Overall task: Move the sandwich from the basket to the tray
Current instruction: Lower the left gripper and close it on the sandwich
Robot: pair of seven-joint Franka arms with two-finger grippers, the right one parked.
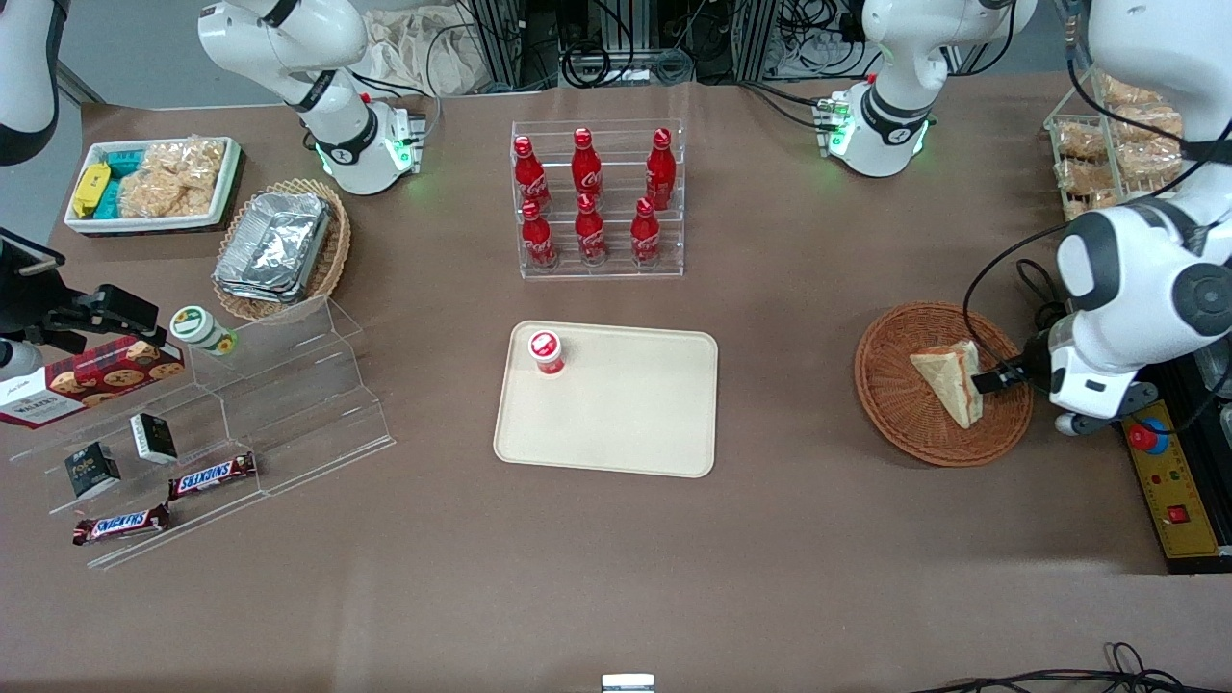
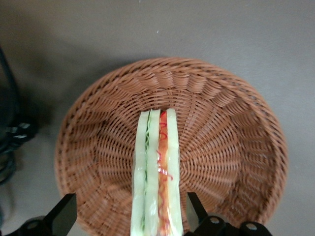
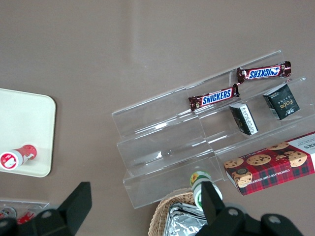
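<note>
The sandwich is standing on edge and its filling [image 2: 163, 172] shows between the bread, so I should next grab the flat sides of the bread with my gripper.
The sandwich [image 1: 948, 382] stands on edge in the round reddish-brown wicker basket [image 1: 890, 371] toward the working arm's end of the table. In the left wrist view the sandwich [image 2: 157, 172] shows its red and green filling between pale bread, with the basket [image 2: 226, 142] under it. My gripper [image 1: 991, 379] is well above the basket's rim, open, its black fingers [image 2: 196, 209] over the sandwich. One finger stands well apart from the other. The cream tray [image 1: 626, 423] lies flat mid-table.
A small red-capped cup [image 1: 546, 351] stands on a tray corner. A clear rack of red cola bottles [image 1: 592, 202] stands farther from the front camera. A yellow control box [image 1: 1169, 481] lies beside the basket. An acrylic stepped shelf [image 1: 279, 404] with snacks stands toward the parked arm's end.
</note>
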